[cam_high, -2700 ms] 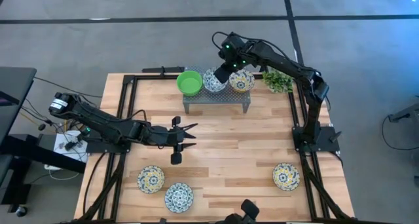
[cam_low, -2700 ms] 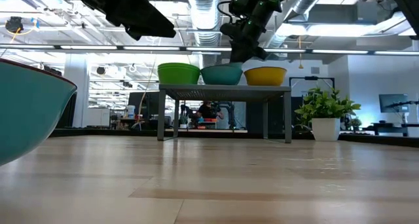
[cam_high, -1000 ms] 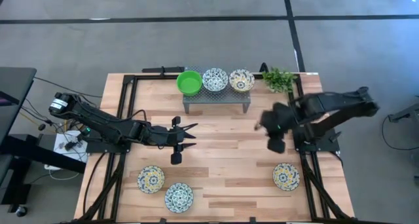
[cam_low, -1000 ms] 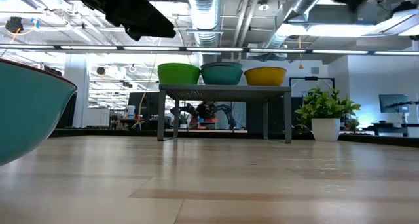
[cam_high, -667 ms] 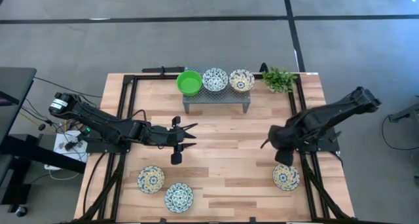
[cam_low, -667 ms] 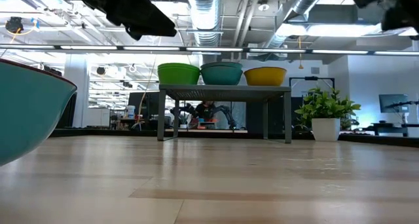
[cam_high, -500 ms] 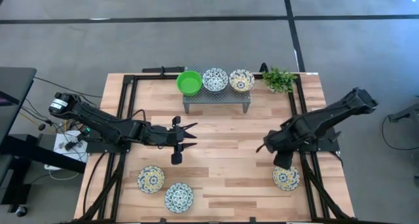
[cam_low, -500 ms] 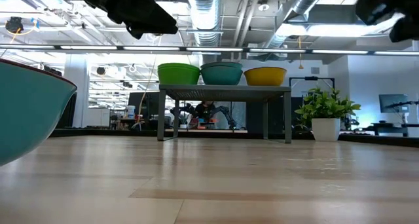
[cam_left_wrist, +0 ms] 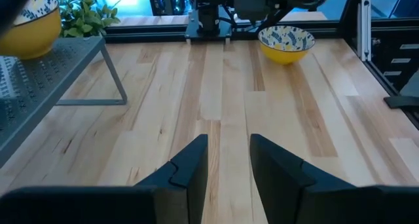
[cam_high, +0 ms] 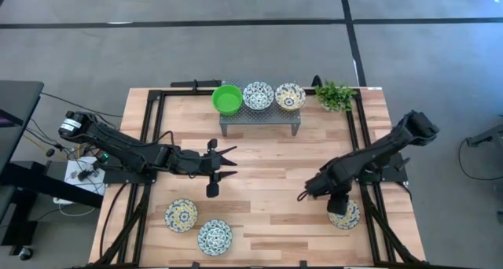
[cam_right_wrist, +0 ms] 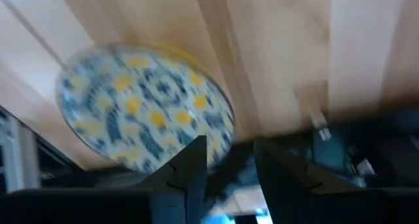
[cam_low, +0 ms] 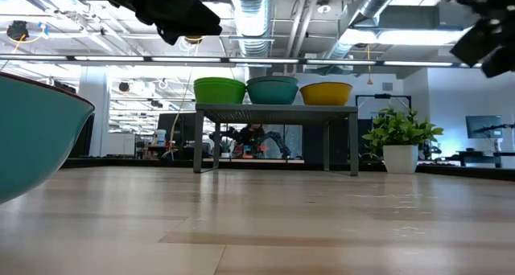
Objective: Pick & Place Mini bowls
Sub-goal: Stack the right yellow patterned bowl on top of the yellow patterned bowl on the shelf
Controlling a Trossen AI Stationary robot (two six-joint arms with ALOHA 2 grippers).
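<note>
The yellow-patterned bowl should be stacked in the bowl on the rack. My right gripper should grab the yellow-patterned bowl by its rim next.
Three mini bowls rest on the grey rack: a green one, a blue-patterned one and a yellow-patterned one. On the table near the front stand a yellow-patterned bowl, a blue-patterned bowl and another yellow-patterned bowl, which the right arm partly covers. My right gripper hovers open over that bowl's far rim, touching nothing. My left gripper waits open at mid-table, holding nothing.
A small leafy plant stands at the far right corner beside the rack. Black frame rails run along the table's sides. Bare wood lies between the two grippers. A teal bowl wall fills the low view's left side.
My right arm has swung from above the table's right middle toward the near edge, coming over the yellow-patterned bowl at the near right. The bowls have stayed where they were.
</note>
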